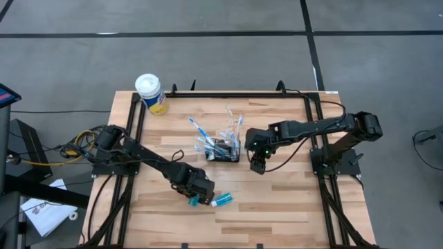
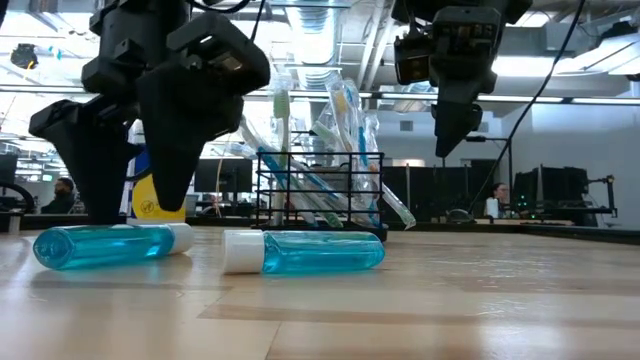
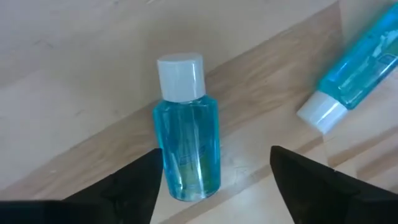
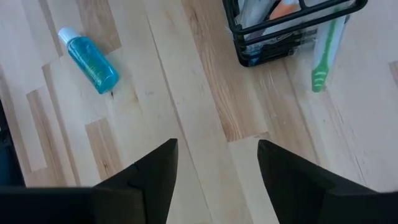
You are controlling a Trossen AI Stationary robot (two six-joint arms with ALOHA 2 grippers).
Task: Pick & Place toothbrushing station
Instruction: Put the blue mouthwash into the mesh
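My left gripper is going to grab the teal bottle next by its lower body, so the teal bottle's white cap stays free on top in the basket.
The toothbrushing station, a small black wire-mesh basket with several toothbrushes standing in it, rests on the wooden table near its middle. Two teal bottles with white caps lie on their sides near the front edge. One bottle lies under my left gripper, which is open and points down, its fingers on either side of the bottle's bottom end. The other bottle lies just to the right of it. My right gripper hangs open above the table, right of the basket, with nothing between its fingers. My left gripper stands open over the bottle's bottom end, fingers pointing down on either side of it. One finger is right beside the bottle's side; whether it touches, I cannot tell. The bottle lies flat on the table.
A round canister with a white lid and yellow label stands at the far left corner. A green toothbrush sticks out beside the basket. Bare wood lies at the front right and far right of the table.
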